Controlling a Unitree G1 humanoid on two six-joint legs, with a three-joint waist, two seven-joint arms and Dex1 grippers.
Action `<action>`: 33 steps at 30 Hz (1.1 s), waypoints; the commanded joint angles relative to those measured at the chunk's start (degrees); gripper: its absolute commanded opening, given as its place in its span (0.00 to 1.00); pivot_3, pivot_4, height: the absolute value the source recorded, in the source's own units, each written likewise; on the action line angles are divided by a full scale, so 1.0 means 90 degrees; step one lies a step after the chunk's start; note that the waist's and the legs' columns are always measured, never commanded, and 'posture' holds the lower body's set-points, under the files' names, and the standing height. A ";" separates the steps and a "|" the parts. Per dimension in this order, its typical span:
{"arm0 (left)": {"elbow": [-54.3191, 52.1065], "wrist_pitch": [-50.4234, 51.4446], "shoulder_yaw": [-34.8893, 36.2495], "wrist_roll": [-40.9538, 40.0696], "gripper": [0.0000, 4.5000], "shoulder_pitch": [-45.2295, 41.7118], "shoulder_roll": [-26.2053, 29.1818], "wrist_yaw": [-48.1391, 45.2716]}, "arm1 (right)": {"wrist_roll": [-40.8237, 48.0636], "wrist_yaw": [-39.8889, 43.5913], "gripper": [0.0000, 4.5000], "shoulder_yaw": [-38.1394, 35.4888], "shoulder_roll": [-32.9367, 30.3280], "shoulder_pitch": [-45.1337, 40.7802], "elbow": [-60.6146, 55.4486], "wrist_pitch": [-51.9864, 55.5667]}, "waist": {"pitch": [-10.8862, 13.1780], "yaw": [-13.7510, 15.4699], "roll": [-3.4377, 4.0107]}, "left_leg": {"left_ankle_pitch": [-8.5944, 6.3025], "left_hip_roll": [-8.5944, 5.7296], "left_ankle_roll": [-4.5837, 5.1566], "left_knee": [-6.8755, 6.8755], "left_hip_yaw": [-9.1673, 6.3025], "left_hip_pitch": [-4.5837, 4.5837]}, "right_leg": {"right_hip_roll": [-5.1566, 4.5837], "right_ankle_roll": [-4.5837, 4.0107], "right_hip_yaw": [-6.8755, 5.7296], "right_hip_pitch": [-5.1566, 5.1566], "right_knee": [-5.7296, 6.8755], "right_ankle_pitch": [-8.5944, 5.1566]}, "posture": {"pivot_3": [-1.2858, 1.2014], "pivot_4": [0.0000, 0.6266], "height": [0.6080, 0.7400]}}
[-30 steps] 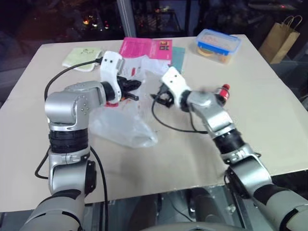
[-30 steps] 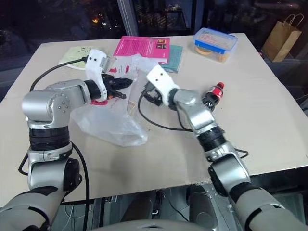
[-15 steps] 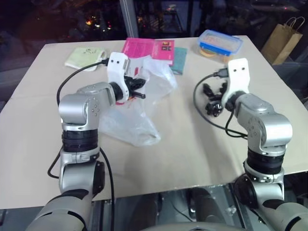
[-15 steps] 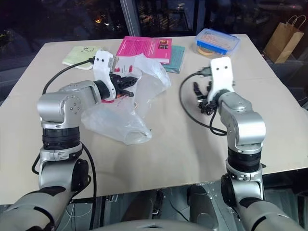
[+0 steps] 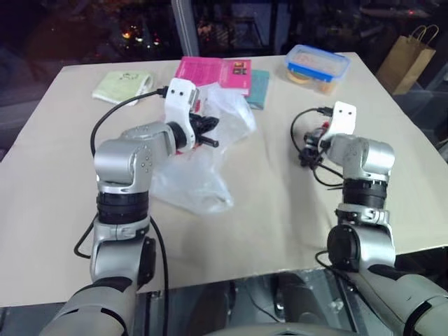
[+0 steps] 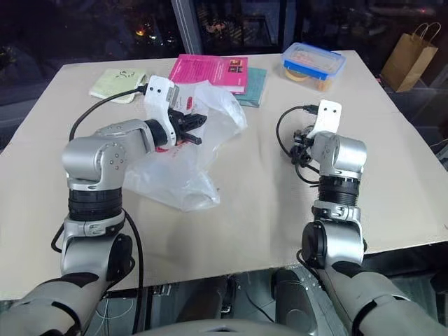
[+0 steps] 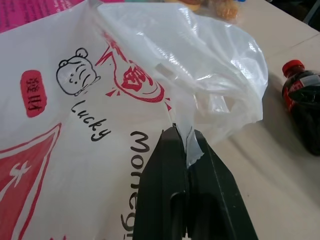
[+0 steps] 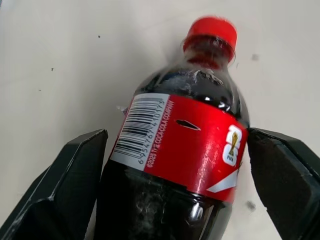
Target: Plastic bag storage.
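Note:
My right gripper grabs the cola bottle by its labelled body [image 8: 182,145] next. Then the bottle goes into the plastic bag for storage.
The plastic bag [image 5: 196,175], crinkly translucent white with red print, lies crumpled on the table left of centre. My left gripper [image 7: 182,132] is shut on a thin strip of the bag's edge and holds it raised a little above the table, as the left eye view shows too: left gripper [image 5: 210,134]. To the right lies a cola bottle [image 8: 180,145] with a red cap and red label. My right gripper [image 8: 175,137] is open, one finger on each side of the bottle's body. In the head views the right gripper [image 6: 301,143] points down at the table.
At the back of the table lie a pink booklet [image 5: 213,70], a teal book [image 5: 259,87], a green cloth [image 5: 122,85] and a blue-lidded food box [image 5: 317,64]. A brown paper bag [image 5: 406,59] stands beyond the table's far right corner.
My right arm has swung from beside the bag out to the right and turned down over the cola bottle, its jaws opening. The left gripper keeps its hold on the bag.

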 commanded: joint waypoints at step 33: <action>-0.0506 -0.0065 0.0135 -0.0198 0.00 -0.0049 0.0345 0.0045 | 0.0503 0.2617 0.70 0.2852 -0.2072 0.1423 -0.1342 -0.0122 | 0.0002 0.0035 0.0011 | -0.0004 0.0024 0.0005 -0.0090 -0.0022 0.0052 | 0.0014 0.0004 -0.0040 0.0084 -0.0146 -0.0002 | 0.52 0.24 1.00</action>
